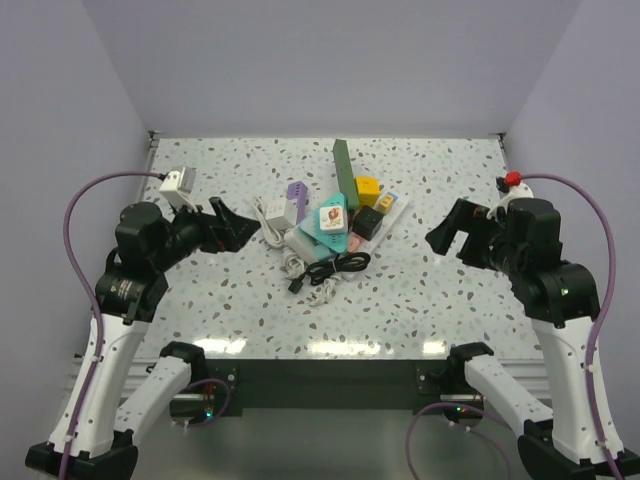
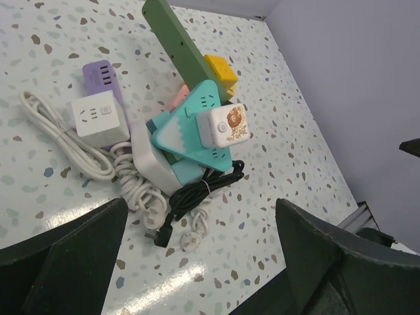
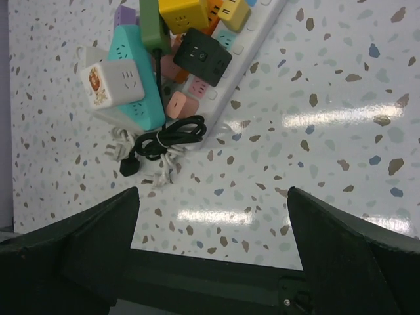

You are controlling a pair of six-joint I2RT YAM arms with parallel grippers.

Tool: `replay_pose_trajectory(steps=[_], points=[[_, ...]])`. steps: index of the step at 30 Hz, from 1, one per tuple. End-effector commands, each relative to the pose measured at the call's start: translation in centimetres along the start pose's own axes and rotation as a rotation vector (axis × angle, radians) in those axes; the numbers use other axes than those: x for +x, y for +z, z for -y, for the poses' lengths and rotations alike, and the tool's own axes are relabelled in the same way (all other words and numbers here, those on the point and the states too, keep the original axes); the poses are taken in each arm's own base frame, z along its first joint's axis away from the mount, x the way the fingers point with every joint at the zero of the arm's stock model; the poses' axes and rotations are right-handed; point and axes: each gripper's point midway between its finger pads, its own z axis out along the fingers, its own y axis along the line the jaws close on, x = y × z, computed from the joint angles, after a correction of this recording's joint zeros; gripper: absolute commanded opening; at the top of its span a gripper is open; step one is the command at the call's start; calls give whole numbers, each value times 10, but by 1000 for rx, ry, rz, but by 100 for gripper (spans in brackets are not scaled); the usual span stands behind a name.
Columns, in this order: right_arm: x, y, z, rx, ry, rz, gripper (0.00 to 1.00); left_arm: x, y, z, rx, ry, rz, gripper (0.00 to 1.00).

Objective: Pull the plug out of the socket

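Observation:
Next, the right gripper grabs the adapter's opposite sides to pull the white plug adapter off. That leaves the teal power strip [image 1: 322, 240] free.
A white plug adapter with an orange cartoon sticker [image 1: 332, 218] sits plugged into a teal power strip [image 1: 322, 240] in the pile at the table's middle. Both show in the left wrist view, the adapter [image 2: 223, 126] on the teal strip [image 2: 190, 134], and in the right wrist view, the adapter [image 3: 108, 84] on the strip [image 3: 141, 79]. My left gripper [image 1: 240, 226] is open and empty, left of the pile [image 2: 202, 205]. My right gripper [image 1: 446, 230] is open and empty, well right of the pile [image 3: 211, 191].
The pile also holds a green strip [image 1: 344, 170], yellow cubes [image 1: 368, 188], a black cube [image 1: 368, 224] on a white strip, a purple block [image 1: 296, 195], a white cube socket [image 1: 272, 210] and coiled black and white cables [image 1: 335, 268]. Walls enclose the table.

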Motion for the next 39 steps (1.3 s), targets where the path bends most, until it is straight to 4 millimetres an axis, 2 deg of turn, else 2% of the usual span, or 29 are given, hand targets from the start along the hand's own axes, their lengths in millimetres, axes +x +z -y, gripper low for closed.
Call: replay_pose_trajectory(steps=[1,4,5,8,10,12,13,15,16,17,18,19,20,22,23,24,26,27,28,30,31,33,34,35,37,39], points=[[10,3,-12,-72,5,-51,98,-3,-1,17,75,0,-8,100],[19,16,-24,-141,12,-116,98,2,1,21,120,13,-31,100],[17,20,-32,-184,5,-113,98,4,1,21,125,23,-33,100],[20,40,-39,-188,-16,-152,98,5,0,12,82,59,-23,100],[21,54,-48,-152,-80,-158,98,1,0,-3,-11,47,3,100],[19,63,-61,-145,-131,-151,98,2,-2,-9,-50,17,11,100],[18,76,-68,-117,-160,-170,98,1,-3,-19,-102,-2,29,100],[20,89,-78,-42,-258,-155,98,4,-6,-28,-158,-37,36,100],[11,90,-87,-29,-276,-130,98,2,-9,-37,-215,-48,56,100],[20,107,-93,5,-313,-158,98,7,-12,-43,-248,-70,45,100],[16,114,-95,38,-335,-142,98,7,-15,-44,-261,-73,52,100],[11,114,-109,29,-355,-117,98,8,-17,-48,-281,-76,56,100],[16,129,-116,50,-379,-126,98,13,-19,-52,-300,-89,48,100],[5,136,-132,70,-393,-74,98,18,-22,-55,-314,-99,52,100],[15,148,-141,79,-421,-95,98,23,-23,-58,-325,-111,42,100],[7,151,-149,99,-425,-61,98,25,-24,-60,-332,-117,50,100],[14,158,-158,124,-453,-67,98,33,-24,-65,-345,-136,42,100],[25,175,-161,153,-473,-92,98,34,-25,-66,-351,-141,48,100],[21,175,-169,158,-477,-69,98,36,-25,-68,-356,-148,46,100],[33,191,-171,197,-503,-94,98,40,-24,-71,-367,-160,41,100],[32,193,-179,194,-509,-81,98,41,-23,-73,-372,-161,41,100],[34,200,-176,245,-508,-79,98,43,-23,-76,-384,-165,39,100],[36,211,-176,277,-505,-81,98,44,-23,-77,-389,-167,37,100],[33,210,-164,353,-525,-75,98,44,-24,-78,-395,-167,37,100],[40,219,-164,382,-518,-89,96,45,-24,-79,-402,-169,36,100],[42,220,-159,411,-513,-99,93,49,-24,-81,-409,-173,32,100]])
